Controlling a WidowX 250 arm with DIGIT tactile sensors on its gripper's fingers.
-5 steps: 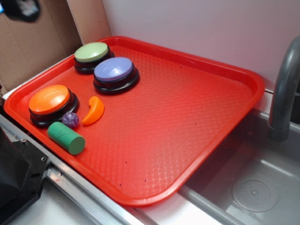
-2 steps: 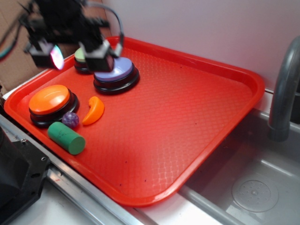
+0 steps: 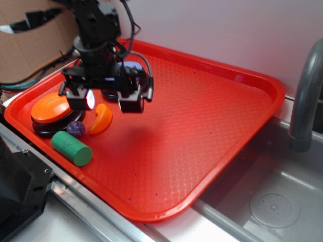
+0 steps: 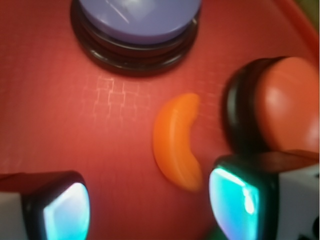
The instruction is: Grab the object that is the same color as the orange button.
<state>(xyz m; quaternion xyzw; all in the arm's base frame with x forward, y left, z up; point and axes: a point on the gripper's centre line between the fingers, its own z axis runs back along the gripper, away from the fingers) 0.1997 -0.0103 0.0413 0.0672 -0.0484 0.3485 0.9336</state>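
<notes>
Next, my gripper grips the orange crescent by its end [image 3: 103, 109] beside the lavender button, to pick out the match for the orange button [image 3: 49, 108].
The object, a small glossy orange crescent [image 3: 101, 120] [image 4: 175, 145], lies on the red tray [image 3: 227, 101] just right of the orange button [image 3: 49, 108] [image 4: 285, 105]. My gripper [image 3: 107, 102] [image 4: 150, 207] hangs open a little above the tray. Its fingers [image 4: 65, 210] stand wide apart with nothing between them. In the wrist view the crescent lies just ahead of the gap, close to the right finger [image 4: 235, 200]. The gripper touches neither the crescent nor the button.
A purple ball [image 3: 75, 128] and a green cylinder [image 3: 71, 147] lie near the tray's front left edge. The lavender button [image 3: 132, 66] [image 4: 137, 20] is partly hidden behind the arm. A sink [image 3: 262, 191] and a grey faucet [image 3: 305, 101] are at the right.
The arm came in from the upper left and moved down and right, from over the back buttons to above the crescent. Nothing on the tray has moved.
</notes>
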